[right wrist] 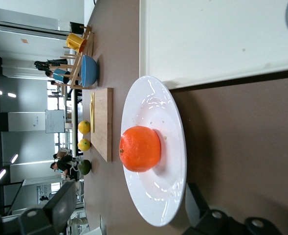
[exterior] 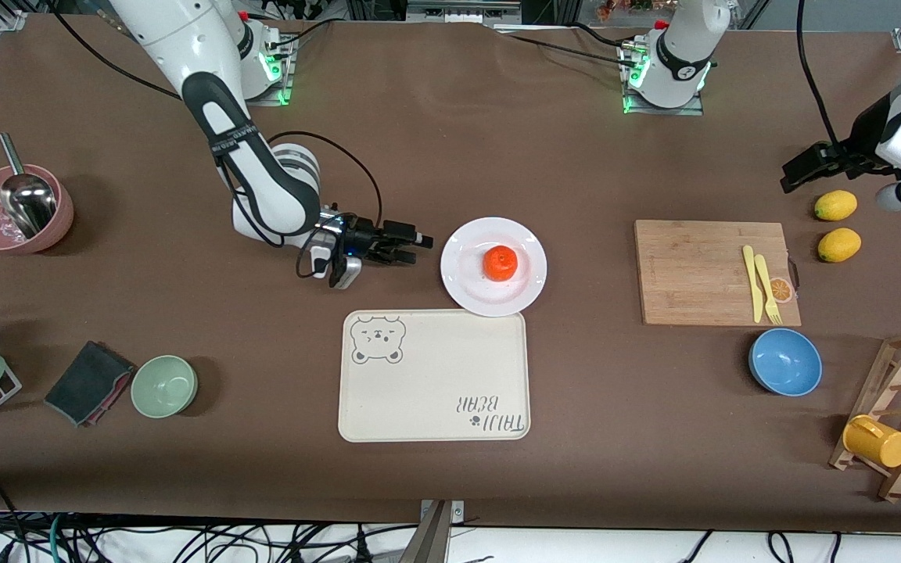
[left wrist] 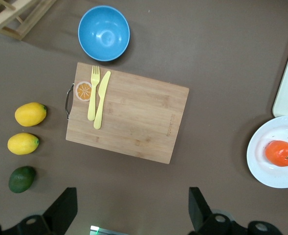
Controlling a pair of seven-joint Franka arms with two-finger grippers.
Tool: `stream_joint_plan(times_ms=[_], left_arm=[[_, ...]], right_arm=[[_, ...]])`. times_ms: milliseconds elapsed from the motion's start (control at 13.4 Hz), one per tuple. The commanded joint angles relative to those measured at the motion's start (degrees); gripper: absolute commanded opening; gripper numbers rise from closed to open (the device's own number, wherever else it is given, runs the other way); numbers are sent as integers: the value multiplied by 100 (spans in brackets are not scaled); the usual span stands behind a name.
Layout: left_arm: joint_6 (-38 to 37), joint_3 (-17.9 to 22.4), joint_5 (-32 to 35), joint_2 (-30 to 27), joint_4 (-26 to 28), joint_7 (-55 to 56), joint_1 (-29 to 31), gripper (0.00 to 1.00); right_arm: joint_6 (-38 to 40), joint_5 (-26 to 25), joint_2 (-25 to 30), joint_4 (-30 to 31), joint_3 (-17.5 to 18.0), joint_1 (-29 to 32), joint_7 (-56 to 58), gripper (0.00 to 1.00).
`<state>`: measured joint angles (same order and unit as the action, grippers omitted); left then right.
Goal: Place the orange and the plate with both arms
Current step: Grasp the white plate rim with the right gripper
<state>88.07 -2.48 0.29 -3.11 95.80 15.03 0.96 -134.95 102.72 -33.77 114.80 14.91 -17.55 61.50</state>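
I need to set the orange and plate onto the cream tray together, so next I should pick up the white plate by its rim with my right gripper.
The orange sits in the middle of the white plate, which lies on the table beside the cream tray's edge. My right gripper is low and level beside the plate, toward the right arm's end. It is open and its fingers point at the rim from a short gap. In the right wrist view the orange and plate fill the middle, ahead of the open gripper. My left gripper hangs open and empty over the table behind the cutting board. Its wrist view shows plate and orange at the edge.
The bear tray lies just nearer the camera than the plate. A cutting board with yellow fork and knife, two lemons, an avocado, a blue bowl and a mug rack fill the left arm's end. Green bowl and pink bowl sit at the right arm's end.
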Motion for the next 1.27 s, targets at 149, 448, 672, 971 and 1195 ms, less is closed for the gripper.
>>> stream_joint_plan(times_ms=[149, 448, 672, 971, 1195], left_arm=[[-254, -33, 103, 135, -492, -61, -35, 100], [-264, -42, -12, 153, -580, -132, -8, 100], [-255, -24, -21, 161, -589, -123, 1, 100], [-255, -6, -29, 170, -571, -123, 88, 100], [-255, -41, -29, 161, -562, -167, 98, 100]], right_arm=[[-32, 617, -753, -669, 12, -230, 644, 92], [-93, 961, -938, -775, 3, -460, 626, 73], [-93, 961, -1070, -863, -14, -451, 635, 73], [-190, 970, -1254, -1029, -14, -530, 582, 58], [-321, 987, -1343, -1153, -14, -583, 565, 32]])
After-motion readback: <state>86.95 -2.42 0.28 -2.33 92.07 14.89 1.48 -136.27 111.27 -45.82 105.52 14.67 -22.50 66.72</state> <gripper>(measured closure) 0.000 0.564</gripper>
